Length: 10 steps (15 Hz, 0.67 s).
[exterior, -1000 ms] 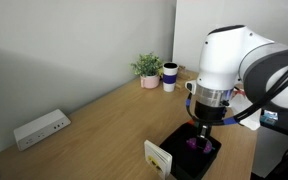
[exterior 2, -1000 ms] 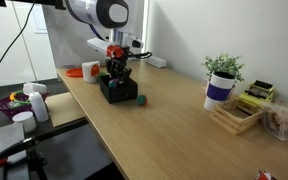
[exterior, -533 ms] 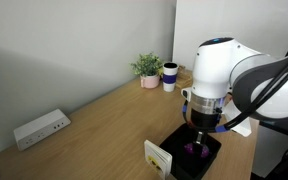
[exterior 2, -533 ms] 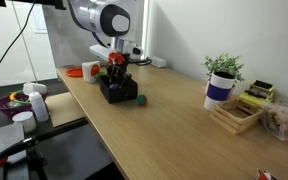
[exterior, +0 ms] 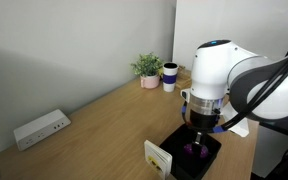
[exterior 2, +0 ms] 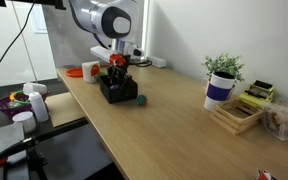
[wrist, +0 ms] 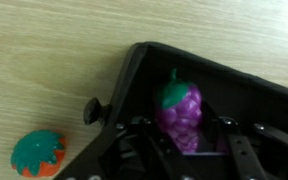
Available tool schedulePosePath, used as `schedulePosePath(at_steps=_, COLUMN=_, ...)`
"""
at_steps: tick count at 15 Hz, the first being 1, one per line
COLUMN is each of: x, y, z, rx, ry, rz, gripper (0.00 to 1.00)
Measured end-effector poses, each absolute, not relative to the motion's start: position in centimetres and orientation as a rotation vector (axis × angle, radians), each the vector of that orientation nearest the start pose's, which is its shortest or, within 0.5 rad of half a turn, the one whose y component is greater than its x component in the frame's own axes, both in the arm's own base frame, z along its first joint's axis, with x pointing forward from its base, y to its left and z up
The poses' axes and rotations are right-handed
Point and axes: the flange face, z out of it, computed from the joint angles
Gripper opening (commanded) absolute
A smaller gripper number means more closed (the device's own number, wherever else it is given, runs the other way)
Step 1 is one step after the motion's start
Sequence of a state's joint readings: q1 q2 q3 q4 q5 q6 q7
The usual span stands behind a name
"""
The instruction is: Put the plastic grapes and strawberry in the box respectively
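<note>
The plastic grapes hang low inside the black box's sides and would stay in the box, so it is now time for my gripper to release them.
The purple plastic grapes [wrist: 180, 108], topped by a green leaf, hang low inside the black box [wrist: 252, 92], and my gripper [wrist: 181, 138] is shut on them from both sides. In an exterior view the gripper [exterior: 198, 134] reaches down into the box [exterior: 180, 166], where a bit of purple grapes [exterior: 192, 149] shows; a cream card [exterior: 159, 157] stands on the box's near side. The red strawberry [wrist: 37, 156] with its teal cap lies on the wooden table just outside the box, beside the box [exterior 2: 111, 96] as a small piece, the strawberry [exterior 2: 141, 99].
A white power strip [exterior: 40, 128] lies by the wall. A potted plant [exterior: 148, 69] and a mug [exterior: 170, 76] stand at the far end. A wooden tray [exterior 2: 236, 115] and a bowl of toys [exterior 2: 16, 102] are also around.
The arm has come down a little with the grapes into the box during the first half second; since then nothing has visibly moved.
</note>
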<state>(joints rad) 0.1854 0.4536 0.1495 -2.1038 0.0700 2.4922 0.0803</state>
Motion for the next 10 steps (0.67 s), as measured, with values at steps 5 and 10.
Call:
schedulePosePath(at_steps=5, x=54.29, y=18.88, z=19.64, rx=-3.035, ry=-0.281, rz=0.126, gripper=0.77)
schedulePosePath(at_steps=10, x=54.36, y=18.83, z=19.68, rx=-3.035, ry=-0.279, rz=0.124, gripper=1.00)
